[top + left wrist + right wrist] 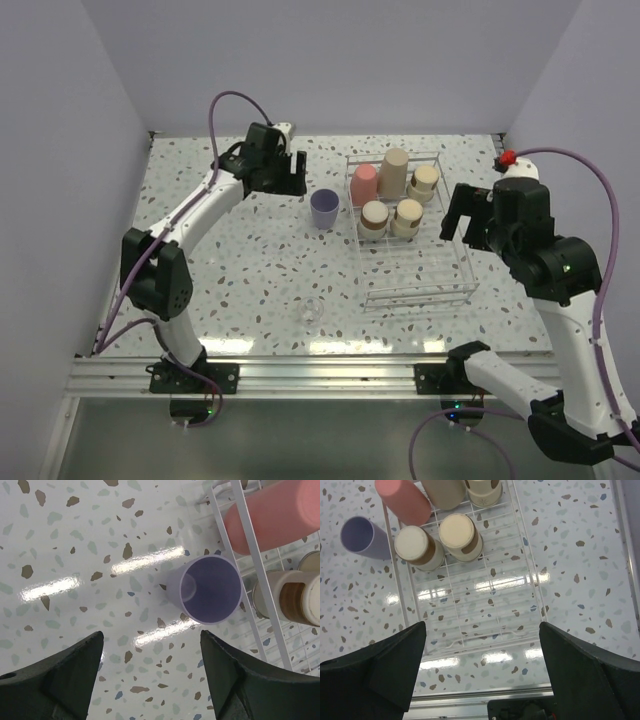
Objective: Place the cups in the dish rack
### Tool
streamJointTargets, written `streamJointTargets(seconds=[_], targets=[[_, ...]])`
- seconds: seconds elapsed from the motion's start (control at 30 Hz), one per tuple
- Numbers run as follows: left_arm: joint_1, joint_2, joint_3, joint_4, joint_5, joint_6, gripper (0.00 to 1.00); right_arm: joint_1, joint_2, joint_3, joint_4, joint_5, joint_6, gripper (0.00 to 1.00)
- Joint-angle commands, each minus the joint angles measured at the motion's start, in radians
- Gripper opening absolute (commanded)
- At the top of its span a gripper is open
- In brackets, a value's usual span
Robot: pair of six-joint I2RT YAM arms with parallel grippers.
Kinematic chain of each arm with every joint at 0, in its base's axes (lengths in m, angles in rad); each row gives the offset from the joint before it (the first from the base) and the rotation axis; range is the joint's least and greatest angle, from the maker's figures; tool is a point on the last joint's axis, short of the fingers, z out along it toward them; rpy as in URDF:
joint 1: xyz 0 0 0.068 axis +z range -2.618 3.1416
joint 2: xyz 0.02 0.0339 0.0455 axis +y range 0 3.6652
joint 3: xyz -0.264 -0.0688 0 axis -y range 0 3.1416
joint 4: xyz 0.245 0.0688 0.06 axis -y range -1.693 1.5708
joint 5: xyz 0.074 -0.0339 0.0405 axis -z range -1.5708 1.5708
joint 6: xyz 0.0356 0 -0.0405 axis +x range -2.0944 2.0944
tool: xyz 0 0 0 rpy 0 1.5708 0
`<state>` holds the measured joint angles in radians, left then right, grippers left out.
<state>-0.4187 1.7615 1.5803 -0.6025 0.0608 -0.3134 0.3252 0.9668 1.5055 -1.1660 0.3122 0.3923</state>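
My left gripper grabs the lavender cup by its rim [313, 198] [188, 614] next, which leaves the cup's base free for my right gripper to grab.
The white wire dish rack [420, 290] stands right of centre. Its far end holds a pink-red cup [364, 183], a taller tan cup [393, 172] and three short beige cups [373, 217] [407, 216] [424, 183]. A lavender cup [324, 208] stands upright on the table just left of the rack, mouth up [210, 591]. My left gripper [292, 178] hovers open to the cup's left; in its wrist view the left gripper [151, 635] is empty, with the cup just beyond its fingertips. My right gripper [458, 222] hangs open over the rack's right side; in its own view the right gripper [482, 625] holds nothing.
The near half of the rack [485, 595] holds nothing. A small clear glinting spot [313, 311] lies on the speckled table toward the front. An aluminium rail [320, 375] runs along the near edge. Walls close in the left, back and right.
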Motion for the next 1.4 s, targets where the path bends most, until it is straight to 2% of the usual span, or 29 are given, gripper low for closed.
streamJointTargets(seconds=[0.0, 0.6, 0.73, 0.93, 0.97, 1.03, 1.07, 1.17, 1.37], targets=[[-0.011, 0.047, 0.056, 0.043, -0.018, 0.004, 0.81, 0.000, -0.017, -0.033, -0.021, -0.033, 0.013, 0.98], [-0.051, 0.193, 0.055, 0.133, 0.020, -0.032, 0.77, 0.000, 0.000, -0.105, 0.019, -0.067, 0.000, 0.98], [-0.052, 0.233, 0.063, 0.139, 0.028, -0.041, 0.71, 0.000, 0.007, -0.114, 0.026, -0.064, -0.006, 0.98], [-0.061, 0.265, 0.102, 0.136, 0.045, -0.049, 0.52, 0.000, 0.004, -0.152, 0.046, -0.064, -0.024, 0.98], [-0.061, 0.269, 0.107, 0.133, 0.048, -0.050, 0.42, -0.002, 0.004, -0.159, 0.051, -0.062, -0.026, 0.98], [-0.061, 0.280, 0.124, 0.127, 0.053, -0.058, 0.30, 0.000, 0.001, -0.175, 0.058, -0.070, -0.027, 0.98], [-0.061, 0.285, 0.129, 0.125, 0.054, -0.059, 0.17, 0.000, 0.001, -0.179, 0.060, -0.071, -0.029, 0.98], [-0.060, 0.297, 0.142, 0.118, 0.059, -0.069, 0.00, 0.000, -0.002, -0.188, 0.066, -0.070, -0.038, 0.98], [-0.058, 0.247, 0.147, 0.136, 0.056, -0.078, 0.00, 0.000, -0.011, -0.188, 0.066, -0.068, -0.049, 0.98]])
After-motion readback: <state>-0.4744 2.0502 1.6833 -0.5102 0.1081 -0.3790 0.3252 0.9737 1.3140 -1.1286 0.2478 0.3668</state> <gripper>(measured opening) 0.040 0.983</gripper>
